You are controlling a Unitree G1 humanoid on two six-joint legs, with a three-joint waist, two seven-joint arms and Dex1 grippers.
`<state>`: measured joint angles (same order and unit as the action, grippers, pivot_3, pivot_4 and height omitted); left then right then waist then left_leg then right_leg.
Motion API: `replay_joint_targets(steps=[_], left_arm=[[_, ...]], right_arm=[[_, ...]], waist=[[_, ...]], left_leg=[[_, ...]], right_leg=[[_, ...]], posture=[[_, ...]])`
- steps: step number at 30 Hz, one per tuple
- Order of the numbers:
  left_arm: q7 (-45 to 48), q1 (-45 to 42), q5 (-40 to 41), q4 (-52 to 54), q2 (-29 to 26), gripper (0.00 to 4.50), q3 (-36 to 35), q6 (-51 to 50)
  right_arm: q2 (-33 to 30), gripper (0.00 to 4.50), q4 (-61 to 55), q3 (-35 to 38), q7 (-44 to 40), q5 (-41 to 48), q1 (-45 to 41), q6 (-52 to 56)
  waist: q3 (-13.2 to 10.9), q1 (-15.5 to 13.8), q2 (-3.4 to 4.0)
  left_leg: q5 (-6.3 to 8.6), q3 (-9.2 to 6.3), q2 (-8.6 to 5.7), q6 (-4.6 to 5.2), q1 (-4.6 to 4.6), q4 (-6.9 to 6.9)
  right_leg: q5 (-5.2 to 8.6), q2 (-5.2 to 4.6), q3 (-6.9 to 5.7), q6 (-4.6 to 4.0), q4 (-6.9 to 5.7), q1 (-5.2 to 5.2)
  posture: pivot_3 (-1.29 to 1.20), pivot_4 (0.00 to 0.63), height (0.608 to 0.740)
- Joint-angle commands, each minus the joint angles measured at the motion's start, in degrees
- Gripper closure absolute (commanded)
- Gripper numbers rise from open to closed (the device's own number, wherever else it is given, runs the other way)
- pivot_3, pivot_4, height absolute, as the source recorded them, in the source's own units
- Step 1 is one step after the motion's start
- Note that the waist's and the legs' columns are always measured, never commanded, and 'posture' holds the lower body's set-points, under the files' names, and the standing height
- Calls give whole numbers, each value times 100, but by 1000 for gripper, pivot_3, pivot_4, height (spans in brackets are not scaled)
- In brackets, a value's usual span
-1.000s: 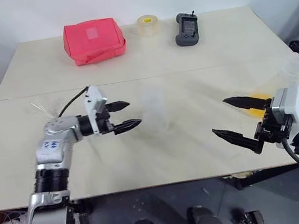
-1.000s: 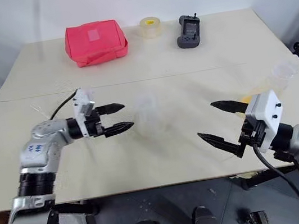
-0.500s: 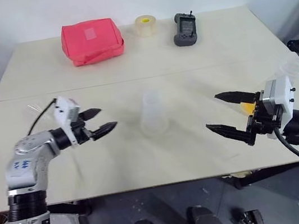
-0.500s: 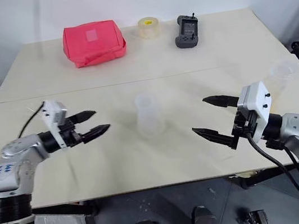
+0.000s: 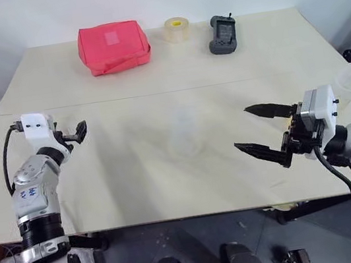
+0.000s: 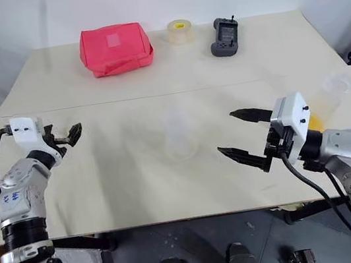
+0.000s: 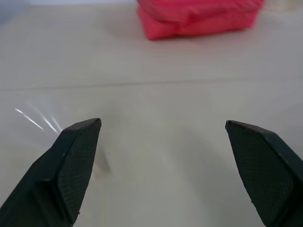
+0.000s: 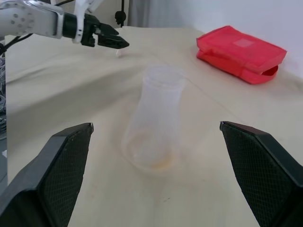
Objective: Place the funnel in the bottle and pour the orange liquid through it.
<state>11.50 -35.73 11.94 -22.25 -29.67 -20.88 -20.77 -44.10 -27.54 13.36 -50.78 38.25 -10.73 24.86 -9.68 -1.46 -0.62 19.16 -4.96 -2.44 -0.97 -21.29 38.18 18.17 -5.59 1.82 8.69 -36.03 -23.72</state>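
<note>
My fingers are short of the funnel's spout [image 7: 101, 163] and would miss it if I closed now. My left gripper should move down about 4 cm and about 4 cm toward the spout first, then close on it.
The clear bottle [image 5: 184, 133] stands upright mid-table, between the two arms. The funnel [image 7: 40, 122] is a faint glinting cone lying on the table just beside one finger of my left gripper [image 5: 76, 131], which is open and empty near the table's left edge. My right gripper [image 5: 241, 128] is open and empty, hovering to the right of the bottle and pointing at it. Behind my right hand, an upright clear cup [image 6: 332, 88] by the right edge holds the orange liquid [image 6: 314, 124], partly hidden by the hand.
A red pouch [image 5: 113, 46], a tape roll [image 5: 177, 29] and a black handheld device [image 5: 221, 33] lie along the far side. A seam [image 5: 156, 93] runs across between the two tabletops.
My left arm has swung left, away from the bottle to the table's left edge, and its gripper now points forward. The right gripper has edged slightly toward the bottle. Both stay open.
</note>
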Motion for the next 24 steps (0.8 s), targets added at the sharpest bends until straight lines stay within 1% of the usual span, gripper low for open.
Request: replay_joint_targets(steps=[1,3,5,11,18,24], left_arm=[[-733,-495,-175,-628,-70,43,-205,218],[-1248,-839,-274,-1200,-130,43,-279,187],[-1567,-1100,-367,-1672,-192,43,-263,254],[-2131,-1847,-424,-2904,-287,43,-226,279],[-2110,-2390,-521,-4011,-360,43,15,441],[-1630,-2675,-733,-4687,-339,43,362,594]], right_arm=[[18,0,-121,72,-23,30,-5,-113],[16,0,-162,93,-14,32,34,-115],[14,0,-214,122,3,39,88,-113],[-18,0,-357,236,70,86,254,-77],[-60,0,-424,323,111,118,335,-27],[-104,0,-441,337,148,149,316,32]], waist=[[0,0,0],[1,8,-1],[1,16,-1],[-2,9,-10],[0,10,-23],[-1,13,-25]], left_leg=[[0,0,-1,0,0,0],[0,1,-2,0,0,0],[0,1,-2,0,0,0],[0,2,-10,0,-1,0],[0,2,-35,0,-1,0],[0,4,-37,0,-1,0]], right_leg=[[0,0,0,0,0,0],[0,-2,0,1,-3,0],[-1,-1,0,1,-5,-1],[-1,-6,-2,2,-41,-8],[-1,-8,-4,2,-45,-10],[-1,-7,-3,2,-49,-13]], posture=[[0,150,740],[0,150,740],[0,150,740],[0,150,740],[0,150,740],[0,150,740]])
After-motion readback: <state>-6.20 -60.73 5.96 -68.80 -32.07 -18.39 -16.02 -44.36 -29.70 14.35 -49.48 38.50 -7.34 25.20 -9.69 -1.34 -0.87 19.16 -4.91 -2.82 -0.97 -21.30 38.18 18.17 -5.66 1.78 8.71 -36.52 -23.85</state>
